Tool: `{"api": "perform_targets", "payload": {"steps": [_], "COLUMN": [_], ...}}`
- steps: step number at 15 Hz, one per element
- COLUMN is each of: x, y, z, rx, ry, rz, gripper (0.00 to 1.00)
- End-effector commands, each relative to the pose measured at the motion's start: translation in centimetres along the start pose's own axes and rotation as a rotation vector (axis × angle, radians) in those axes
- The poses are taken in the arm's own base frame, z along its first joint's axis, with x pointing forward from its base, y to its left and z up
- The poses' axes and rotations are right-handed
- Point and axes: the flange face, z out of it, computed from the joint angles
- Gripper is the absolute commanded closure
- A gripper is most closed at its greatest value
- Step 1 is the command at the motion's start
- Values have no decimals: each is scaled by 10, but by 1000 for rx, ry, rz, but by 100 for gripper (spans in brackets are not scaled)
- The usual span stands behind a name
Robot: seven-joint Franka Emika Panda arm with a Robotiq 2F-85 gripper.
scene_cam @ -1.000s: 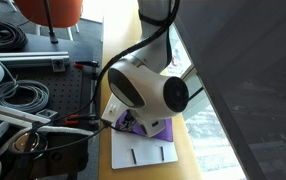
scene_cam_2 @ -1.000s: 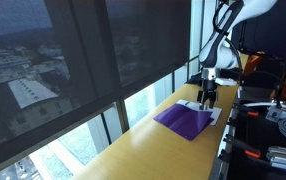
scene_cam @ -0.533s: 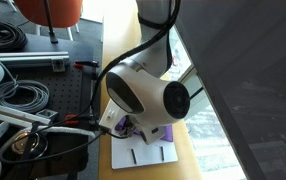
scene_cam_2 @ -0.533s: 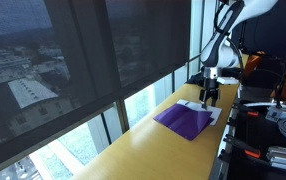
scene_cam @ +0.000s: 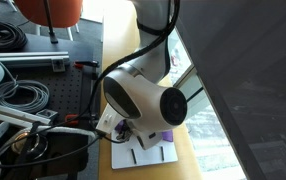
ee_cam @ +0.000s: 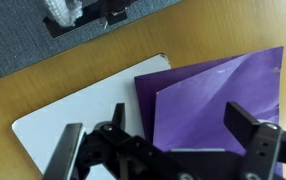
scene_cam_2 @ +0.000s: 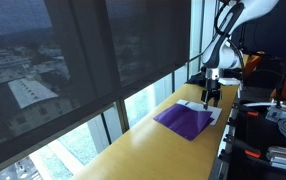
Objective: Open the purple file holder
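Note:
The robot's gripper needs to grip the purple file holder's folded cover next, by its loose edge nearest the white board, to swing the cover open.
The purple file holder (ee_cam: 213,100) lies flat on the wooden table, its cover folded over, partly on a white flat board (ee_cam: 73,125). In the wrist view my gripper (ee_cam: 173,135) hovers right above the holder, jaws wide apart with nothing between them. In an exterior view the holder (scene_cam_2: 185,120) lies on the table with the gripper (scene_cam_2: 211,98) over its far end. In the other exterior view the arm's wrist hides most of the holder (scene_cam: 166,134); only a purple edge shows beside the white board (scene_cam: 143,154).
A black perforated bench with cables (scene_cam: 23,95) and tools runs along the table. A window wall with dark blinds (scene_cam_2: 83,60) borders the table's other side. A grey mat and a white cable coil (ee_cam: 68,15) lie beyond the board.
The arm's wrist has lowered and shifted slightly over the folder, hiding more of the purple in the exterior view. The folder has not moved.

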Motion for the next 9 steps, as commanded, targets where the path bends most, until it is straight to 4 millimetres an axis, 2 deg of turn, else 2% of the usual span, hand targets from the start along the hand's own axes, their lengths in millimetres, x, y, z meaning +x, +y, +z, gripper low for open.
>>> {"api": "perform_targets", "payload": {"steps": [1, 9], "x": [3, 15], "y": [0, -7], "z": [7, 21], "rx": [-6, -15], "ry": [11, 27], "rz": [-15, -20], "gripper": [0, 0]}}
